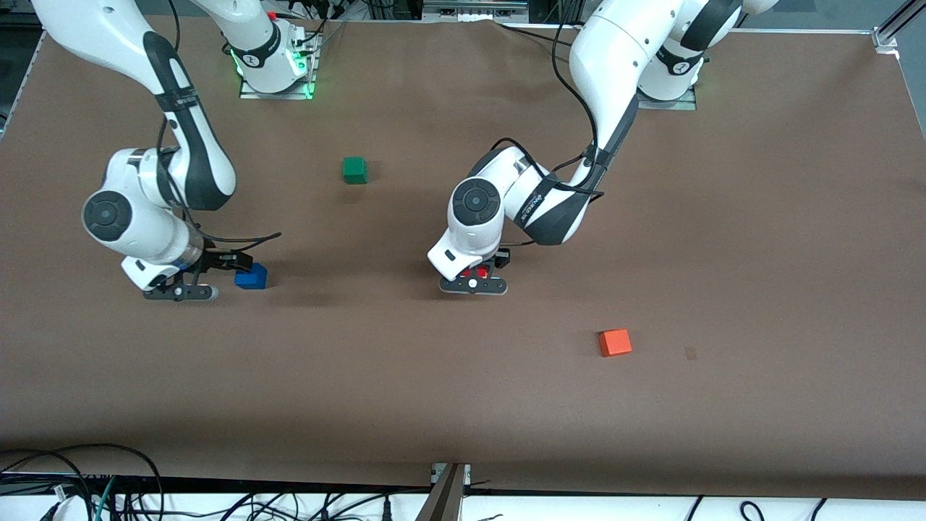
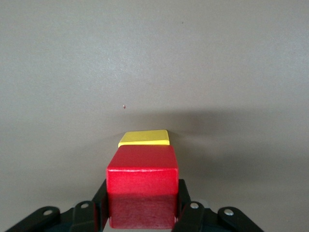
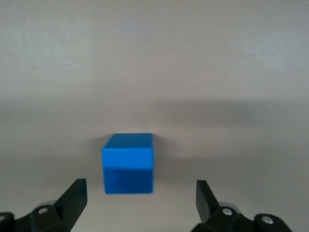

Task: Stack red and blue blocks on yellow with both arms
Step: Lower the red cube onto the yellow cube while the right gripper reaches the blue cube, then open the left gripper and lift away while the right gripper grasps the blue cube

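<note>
The robot's right gripper isn't ready to close on the block yet and should first lower about 4 cm toward the blue block point(image 1: 251, 276) point(image 3: 128, 163): the block is ahead of its fingers, so they would miss if they closed now.
My left gripper point(image 1: 476, 277) point(image 2: 142, 193) is shut on the red block point(image 1: 479, 273) point(image 2: 142, 186), low over the middle of the table. In the left wrist view the yellow cube point(image 2: 145, 137) lies on the table just under the red block, with only part of its top showing; the front view hides it under the left hand. The blue block point(image 1: 251, 276) point(image 3: 128, 163) sits on the table toward the right arm's end. My right gripper point(image 1: 221, 266) point(image 3: 140, 191) hangs open close beside it. The block lies just ahead of the fingertips point(image 3: 77, 191), not between them.
A green cube point(image 1: 354, 170) sits nearer the robots' bases. An orange cube point(image 1: 615, 342) lies nearer the front camera, toward the left arm's end. Cables and a metal post point(image 1: 448, 492) run along the table's front edge.
</note>
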Tool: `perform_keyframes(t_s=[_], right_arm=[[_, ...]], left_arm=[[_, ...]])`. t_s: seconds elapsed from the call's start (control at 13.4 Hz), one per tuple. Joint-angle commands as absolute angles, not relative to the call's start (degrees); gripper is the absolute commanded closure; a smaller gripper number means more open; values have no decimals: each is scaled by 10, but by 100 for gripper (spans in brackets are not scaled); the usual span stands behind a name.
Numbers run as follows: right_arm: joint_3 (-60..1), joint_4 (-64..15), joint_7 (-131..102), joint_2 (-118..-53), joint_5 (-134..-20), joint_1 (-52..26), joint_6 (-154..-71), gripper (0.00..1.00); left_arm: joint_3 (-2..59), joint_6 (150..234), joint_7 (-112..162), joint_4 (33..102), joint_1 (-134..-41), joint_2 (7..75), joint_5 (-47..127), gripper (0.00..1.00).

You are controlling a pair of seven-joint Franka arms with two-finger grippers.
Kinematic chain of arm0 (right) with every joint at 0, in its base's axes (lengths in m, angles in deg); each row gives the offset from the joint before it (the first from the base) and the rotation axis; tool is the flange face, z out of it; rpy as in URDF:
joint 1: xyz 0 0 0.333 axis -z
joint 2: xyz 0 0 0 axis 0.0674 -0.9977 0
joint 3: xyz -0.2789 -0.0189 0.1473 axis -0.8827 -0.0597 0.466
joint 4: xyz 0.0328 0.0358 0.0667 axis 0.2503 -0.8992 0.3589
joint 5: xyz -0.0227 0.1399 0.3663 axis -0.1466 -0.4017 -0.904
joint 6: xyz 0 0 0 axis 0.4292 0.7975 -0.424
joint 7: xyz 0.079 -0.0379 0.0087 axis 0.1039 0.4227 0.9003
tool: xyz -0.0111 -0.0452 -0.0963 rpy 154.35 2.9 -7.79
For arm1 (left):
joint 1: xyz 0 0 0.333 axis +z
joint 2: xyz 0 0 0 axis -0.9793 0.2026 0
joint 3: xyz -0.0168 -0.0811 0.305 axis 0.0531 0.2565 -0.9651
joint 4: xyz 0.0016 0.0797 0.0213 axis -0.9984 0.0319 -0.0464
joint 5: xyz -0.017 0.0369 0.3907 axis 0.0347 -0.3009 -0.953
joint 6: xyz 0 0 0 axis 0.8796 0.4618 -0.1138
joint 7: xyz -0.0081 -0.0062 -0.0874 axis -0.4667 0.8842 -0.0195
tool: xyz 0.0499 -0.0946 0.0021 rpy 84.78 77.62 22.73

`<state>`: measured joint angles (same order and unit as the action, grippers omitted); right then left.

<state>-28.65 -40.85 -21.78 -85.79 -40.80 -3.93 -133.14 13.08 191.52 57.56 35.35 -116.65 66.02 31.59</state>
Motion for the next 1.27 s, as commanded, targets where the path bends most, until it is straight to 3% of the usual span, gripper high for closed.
perform_keyframes(t_s=[0.0, 0.15, 0.22, 0.3, 0.52, 0.67, 0.82, 0.97, 1.04, 1.19], right_arm=[[-283, -418, -222, -878, -414, -42, -1380, 0], [-283, -418, -223, -884, -414, -45, -1387, 0], [-283, -418, -223, -886, -414, -45, -1388, 0], [-283, -418, -223, -887, -414, -45, -1389, 1], [-283, -427, -223, -896, -414, -45, -1417, 9], [-283, -436, -223, -897, -414, -45, -1431, 19], [-283, -438, -221, -897, -414, -45, -1431, 33], [-283, -435, -220, -895, -414, -45, -1427, 58], [-283, -431, -218, -889, -414, -45, -1424, 65], [-269, -398, -220, -869, -413, -50, -1366, 66]], left_arm=[[126, 1908, 578, 336, -1169, 668, 314, 100], [126, 1909, 579, 336, -1169, 669, 314, 100], [126, 1909, 582, 334, -1168, 670, 315, 86], [126, 1909, 582, 333, -1168, 671, 315, 1], [124, 1894, 612, 312, -1162, 663, 318, 0], [126, 1830, 606, 275, -1127, 653, 318, 0], [125, 1752, 584, 217, -1085, 642, 315, 0], [127, 1697, 503, 202, -1023, 599, 316, 0], [123, 1675, 475, 203, -994, 563, 317, 0], [129, 1625, 452, 208, -921, 510, 321, 0]])
